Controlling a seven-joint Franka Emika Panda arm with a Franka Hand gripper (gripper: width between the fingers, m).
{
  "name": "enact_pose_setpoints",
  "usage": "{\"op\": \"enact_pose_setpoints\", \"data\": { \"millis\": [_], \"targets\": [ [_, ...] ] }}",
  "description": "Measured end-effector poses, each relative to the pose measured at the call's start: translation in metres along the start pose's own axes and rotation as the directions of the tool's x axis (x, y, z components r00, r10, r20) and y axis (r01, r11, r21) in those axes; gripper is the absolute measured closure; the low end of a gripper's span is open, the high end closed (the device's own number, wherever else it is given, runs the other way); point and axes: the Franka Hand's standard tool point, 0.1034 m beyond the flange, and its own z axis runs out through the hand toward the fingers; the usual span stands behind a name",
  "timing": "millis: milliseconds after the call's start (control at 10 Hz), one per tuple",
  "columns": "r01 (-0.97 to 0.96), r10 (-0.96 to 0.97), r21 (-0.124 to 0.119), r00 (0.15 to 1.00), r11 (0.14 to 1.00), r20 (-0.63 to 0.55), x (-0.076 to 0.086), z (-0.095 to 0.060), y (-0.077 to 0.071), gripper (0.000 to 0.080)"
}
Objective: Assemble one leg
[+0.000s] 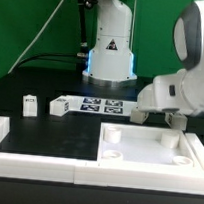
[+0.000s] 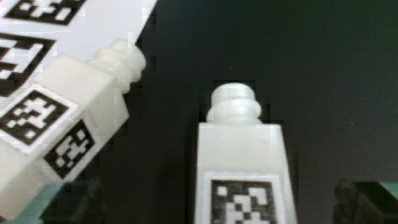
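Note:
In the wrist view the gripper's fingers are low on either side of the leg, so it is time to close. Closing now would catch the white leg (image 2: pixel 244 205).
In the wrist view a white leg (image 2: pixel 240 150) lies on the black table, with a rounded peg at one end and a square marker on its face. My gripper (image 2: pixel 217 205) is open, with one dark finger (image 2: pixel 71 200) on each side of this leg, apart from it. A second leg (image 2: pixel 80 105) lies tilted close beside it. In the exterior view my gripper (image 1: pixel 157 119) is low over the table behind the large white panel (image 1: pixel 151 149), and only the ends of these two legs show there. Two more legs (image 1: pixel 29 106) (image 1: pixel 59 106) lie at the exterior view's left.
The marker board (image 1: pixel 100 105) lies behind the legs, and its corner shows in the wrist view (image 2: pixel 39 20). A white raised border (image 1: pixel 6 142) runs along the table's front and left. The robot base (image 1: pixel 109 51) stands at the back.

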Motion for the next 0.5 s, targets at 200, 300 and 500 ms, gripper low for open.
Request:
{"op": "enact_pose_setpoints", "data": {
  "millis": [200,300,500],
  "targets": [
    [0.002,-0.002,-0.004,0.999,1.0,0.047,0.0038,0.0054,-0.0026,0.015],
    [0.003,-0.002,-0.005,0.999,1.0,0.047,0.0041,0.0061,-0.0028,0.015],
    [0.004,-0.004,-0.004,0.999,1.0,0.047,0.0043,0.0064,-0.0028,0.0153]
  ]
}}
